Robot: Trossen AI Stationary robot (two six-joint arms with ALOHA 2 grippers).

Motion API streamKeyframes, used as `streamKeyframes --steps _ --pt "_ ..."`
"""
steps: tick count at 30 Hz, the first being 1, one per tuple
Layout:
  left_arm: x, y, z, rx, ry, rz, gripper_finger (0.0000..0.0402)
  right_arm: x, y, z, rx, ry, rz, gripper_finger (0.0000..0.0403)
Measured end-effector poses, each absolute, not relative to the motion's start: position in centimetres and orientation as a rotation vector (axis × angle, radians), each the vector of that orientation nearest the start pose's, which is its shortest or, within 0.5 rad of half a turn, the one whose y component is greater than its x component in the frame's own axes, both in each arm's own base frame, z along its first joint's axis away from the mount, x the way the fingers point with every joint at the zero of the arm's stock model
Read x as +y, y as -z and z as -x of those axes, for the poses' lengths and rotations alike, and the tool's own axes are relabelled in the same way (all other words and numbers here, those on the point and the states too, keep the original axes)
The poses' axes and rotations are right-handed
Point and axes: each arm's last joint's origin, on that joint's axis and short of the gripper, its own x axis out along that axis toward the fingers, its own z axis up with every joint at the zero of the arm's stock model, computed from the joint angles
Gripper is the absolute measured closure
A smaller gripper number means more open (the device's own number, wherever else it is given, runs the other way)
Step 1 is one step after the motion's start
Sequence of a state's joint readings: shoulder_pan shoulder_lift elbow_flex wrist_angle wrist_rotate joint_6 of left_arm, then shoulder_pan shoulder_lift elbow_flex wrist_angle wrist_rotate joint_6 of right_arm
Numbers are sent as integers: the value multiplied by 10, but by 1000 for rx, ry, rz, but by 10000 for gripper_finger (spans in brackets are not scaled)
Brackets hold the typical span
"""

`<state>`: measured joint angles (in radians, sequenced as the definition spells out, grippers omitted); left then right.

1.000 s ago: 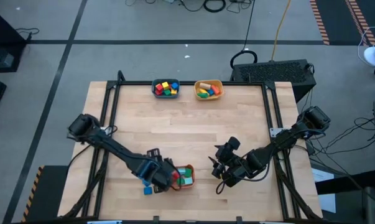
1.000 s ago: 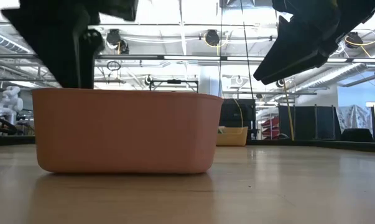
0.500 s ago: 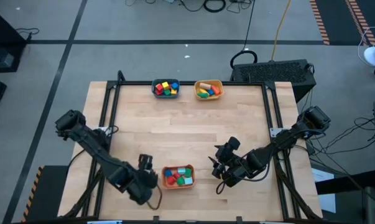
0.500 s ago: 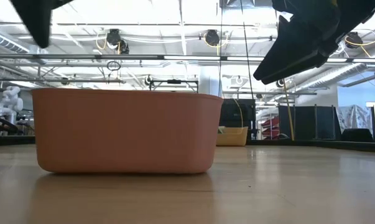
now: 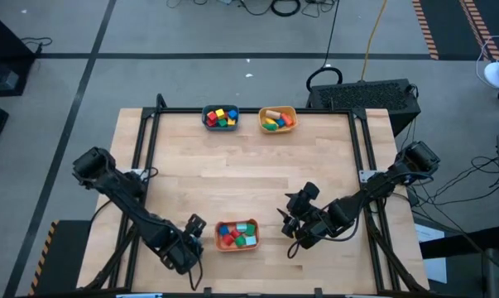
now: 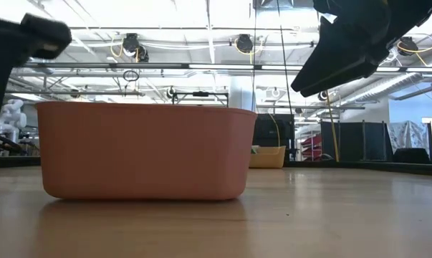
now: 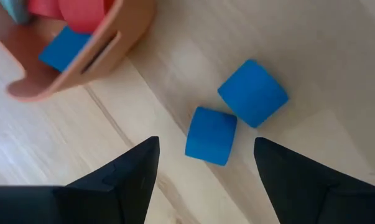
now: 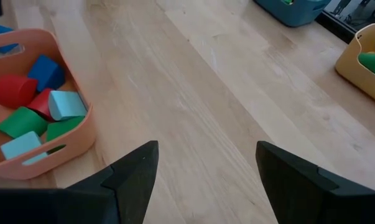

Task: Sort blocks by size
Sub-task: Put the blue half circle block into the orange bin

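Observation:
The fingers are above the nearer blue block. My left gripper must lower to it first, then close on it.
An orange bowl (image 5: 237,234) near the table's front edge holds several blocks, red, green, blue and light blue (image 8: 32,106). Two blue blocks (image 7: 211,135) (image 7: 253,92) lie on the wood just left of that bowl. My left gripper (image 7: 206,143) hangs open above them, pointing steeply down, one finger on each side of the nearer block and clear of it. In the high view the left arm (image 5: 187,242) covers these two blocks. My right gripper (image 5: 290,225) hovers open and empty right of the orange bowl, aimed at bare wood past its far side.
A teal bowl (image 5: 220,117) and a yellow bowl (image 5: 277,119), each with several blocks, stand at the table's far edge. Bare wood lies between them and the orange bowl. In the low view the orange bowl's wall (image 6: 140,150) fills the left half.
My left gripper has moved from over the orange bowl's left part toward the table's left edge, off the bowl, and has sunk a little. Its wrist has rolled on the way. It stays open. The bowl and its blocks have kept their place.

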<state>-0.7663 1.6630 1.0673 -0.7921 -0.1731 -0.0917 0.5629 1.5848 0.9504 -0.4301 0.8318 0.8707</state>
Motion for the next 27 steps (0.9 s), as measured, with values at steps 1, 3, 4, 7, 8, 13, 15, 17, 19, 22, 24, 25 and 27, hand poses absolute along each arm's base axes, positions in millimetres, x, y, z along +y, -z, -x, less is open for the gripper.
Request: streamKeyframes --steps 1,3,4,7,8,13,15,17,19,22,24,25,27 --pt "-202 -181 -218 1273 435 -563 137 141 -194 -264 626 554 -133 147" --pt "-198 -174 -217 1283 430 -557 137 141 -194 -264 626 554 -133 147" --pt "-195 -171 -216 1290 430 -552 137 141 -194 -264 627 554 -133 147" --pt "-190 -162 -216 1299 427 -537 137 141 -194 -264 626 554 -133 147" --pt "-189 -159 -217 1288 428 -523 137 141 -194 -264 627 554 -133 147" --pt "-187 -151 -221 1243 480 -497 137 141 -194 -264 627 554 -133 147" --pt "-187 -151 -222 1236 490 -498 140 141 -194 -264 627 555 -133 147" --pt "-186 -150 -222 1248 489 -497 146 141 -194 -264 627 554 -132 147" --pt "-186 -150 -222 1251 500 -491 158 141 -194 -264 627 555 -132 147" --pt "-186 -150 -222 1254 504 -486 181 141 -194 -264 627 554 -132 147" --pt "-186 -150 -222 1254 504 -486 197 141 -194 -264 627 554 -132 147" --pt "-186 -150 -222 1254 504 -486 204 141 -194 -264 627 554 -132 147" --pt "-186 -150 -222 1254 504 -485 217 141 -194 -264 628 553 -130 147"
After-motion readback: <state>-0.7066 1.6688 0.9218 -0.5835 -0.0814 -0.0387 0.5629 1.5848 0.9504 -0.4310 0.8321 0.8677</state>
